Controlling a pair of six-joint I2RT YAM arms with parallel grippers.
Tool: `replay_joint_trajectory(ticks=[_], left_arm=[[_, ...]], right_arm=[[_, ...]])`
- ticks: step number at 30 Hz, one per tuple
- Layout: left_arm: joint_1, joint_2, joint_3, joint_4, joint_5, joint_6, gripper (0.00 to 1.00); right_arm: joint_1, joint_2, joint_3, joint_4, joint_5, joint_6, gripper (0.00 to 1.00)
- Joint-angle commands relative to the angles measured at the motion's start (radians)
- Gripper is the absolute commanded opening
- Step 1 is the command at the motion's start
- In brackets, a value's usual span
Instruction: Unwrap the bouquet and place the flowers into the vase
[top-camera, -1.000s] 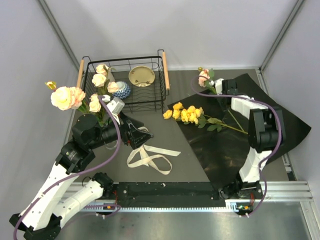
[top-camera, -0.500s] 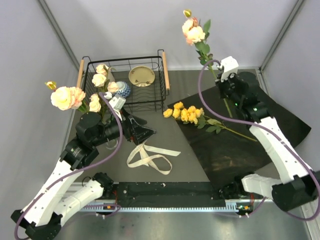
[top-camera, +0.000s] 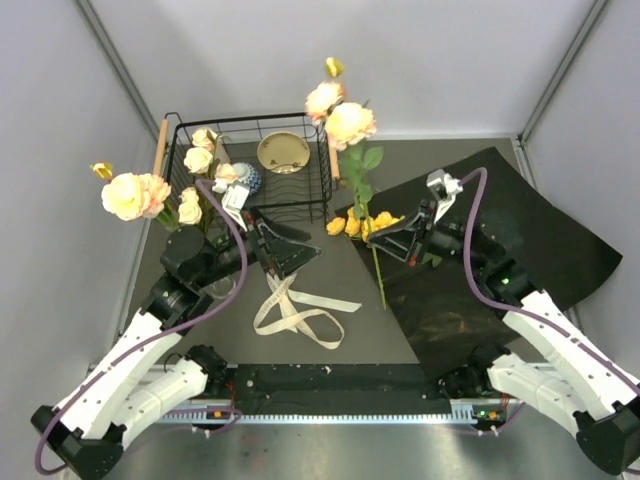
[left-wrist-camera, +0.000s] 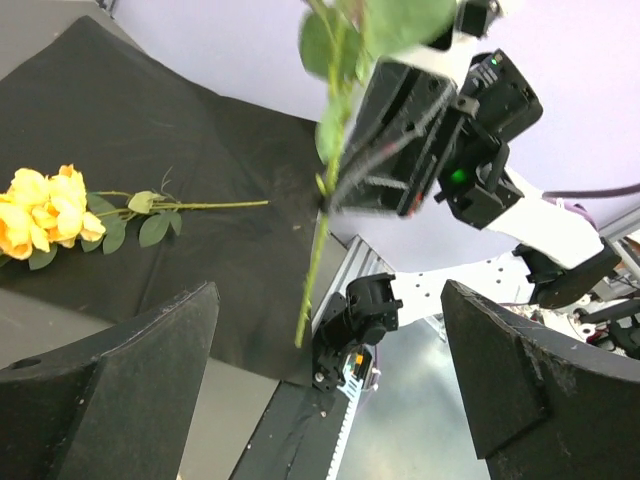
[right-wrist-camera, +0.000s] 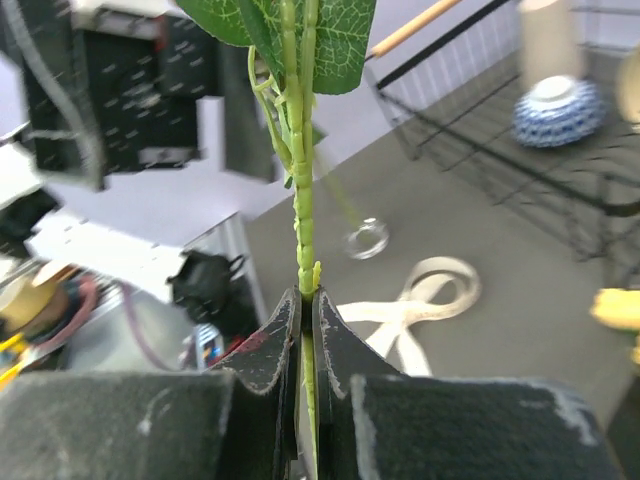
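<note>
The lower stem needs to stay free to go into the vase, so my left gripper should next grab the rose sprig (top-camera: 338, 112) by its upper stem, below the blooms.
My right gripper (top-camera: 378, 244) (right-wrist-camera: 305, 300) is shut on the green stem (right-wrist-camera: 300, 180) of a peach-pink rose sprig (top-camera: 338, 112). It holds the sprig upright over the table's middle, the stem's end (top-camera: 382, 298) hanging free. My left gripper (top-camera: 312, 248) (left-wrist-camera: 330, 390) stands open and empty, facing that stem (left-wrist-camera: 320, 250) a short way off. Yellow roses (top-camera: 372, 226) (left-wrist-camera: 45, 215) lie on the unfolded black paper (top-camera: 520, 230). The clear vase (top-camera: 216, 289) (right-wrist-camera: 367, 238), partly hidden by my left arm, holds peach and cream roses (top-camera: 135, 195).
The cream ribbon (top-camera: 295, 310) lies loose on the mat in front. A black wire basket (top-camera: 325, 195) at the back holds a beige cup (top-camera: 283, 152) and a blue-patterned bowl (top-camera: 243, 180). Grey walls close in on both sides.
My right arm lifted the rose sprig from the paper at the back right, swung it high, then brought it left over the table's middle. My left gripper edged right, still open.
</note>
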Motion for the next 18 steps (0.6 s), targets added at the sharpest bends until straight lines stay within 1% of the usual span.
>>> replay_joint_trajectory(ticks=[1,3,4,7,9,10,11,13,14,17,18], left_arm=[[-0.003,0.054,0.038,0.164,0.035,-0.060,0.99],[-0.012,0.059,0.049,0.167,0.004,-0.051,0.96],[-0.016,0.059,0.052,0.167,-0.008,-0.046,0.92],[-0.017,0.068,0.058,0.166,-0.033,-0.046,0.86],[-0.017,0.076,0.069,0.189,-0.010,-0.058,0.86],[-0.017,0.086,0.074,0.201,0.004,-0.060,0.88],[-0.017,0.090,0.081,0.206,0.015,-0.060,0.94],[-0.016,0.088,0.101,0.194,0.023,-0.043,0.98],[-0.017,0.090,0.109,0.177,0.015,-0.031,0.99],[-0.017,0.090,0.129,0.189,0.027,-0.018,0.96],[-0.016,0.088,0.132,0.204,0.036,-0.018,0.90]], right_arm=[[0.083,-0.012,-0.004,0.123,-0.122,0.089,0.00],[0.100,0.000,0.002,0.121,-0.149,0.111,0.00],[0.120,0.003,0.002,0.124,-0.165,0.112,0.00],[0.155,0.009,-0.008,0.129,-0.142,0.109,0.00],[0.196,0.021,-0.005,0.132,-0.133,0.108,0.00],[0.209,0.035,-0.004,0.133,-0.123,0.111,0.00],[0.236,0.041,-0.002,0.136,-0.116,0.112,0.00],[0.262,0.057,0.001,0.141,-0.097,0.114,0.00],[0.296,0.060,0.001,0.146,-0.088,0.112,0.00],[0.344,0.077,-0.002,0.149,-0.044,0.102,0.00],[0.365,0.081,0.001,0.141,-0.037,0.096,0.00]])
